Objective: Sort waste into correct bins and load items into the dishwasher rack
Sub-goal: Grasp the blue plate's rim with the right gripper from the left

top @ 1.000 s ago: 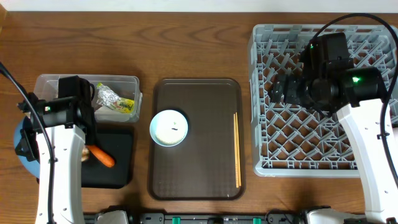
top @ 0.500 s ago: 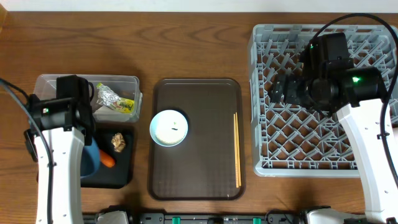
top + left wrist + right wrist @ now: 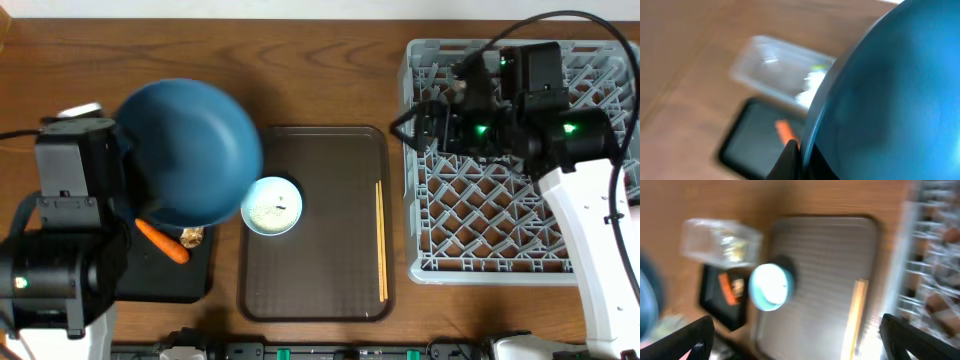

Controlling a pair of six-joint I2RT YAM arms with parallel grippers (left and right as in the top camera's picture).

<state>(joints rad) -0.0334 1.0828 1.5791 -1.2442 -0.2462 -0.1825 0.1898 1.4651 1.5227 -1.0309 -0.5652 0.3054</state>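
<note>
My right gripper needs to take the blue plate [image 3: 190, 150] over and load the rack next, so it needs to grab the plate by its rim opposite my left gripper.
The large blue plate [image 3: 190, 150] hangs tilted high over the table's left side. My left gripper [image 3: 801, 160] is shut on its rim [image 3: 812, 115]. Below it the black tray [image 3: 165, 275] holds the orange carrot [image 3: 160, 240] and a brown scrap [image 3: 193, 236]. The clear tub [image 3: 780, 75] with paper and wrapper shows only in the wrist views. A small white bowl [image 3: 271, 205] with rice and the chopsticks [image 3: 381, 240] lie on the brown serving tray [image 3: 320, 290]. My right gripper [image 3: 412, 125] stands open and empty over the left edge of the grey rack [image 3: 510, 230].
The raised plate hides the clear tub and the tray's upper part from overhead. In the blurred right wrist view the bowl [image 3: 771, 286], chopsticks [image 3: 855, 315] and rack [image 3: 935, 255] lie below the wide-spread fingers [image 3: 695, 335].
My left arm has lifted the blue plate from beside the black tray, up and to the right. My right gripper has swung left to the rack's left edge, still open.
</note>
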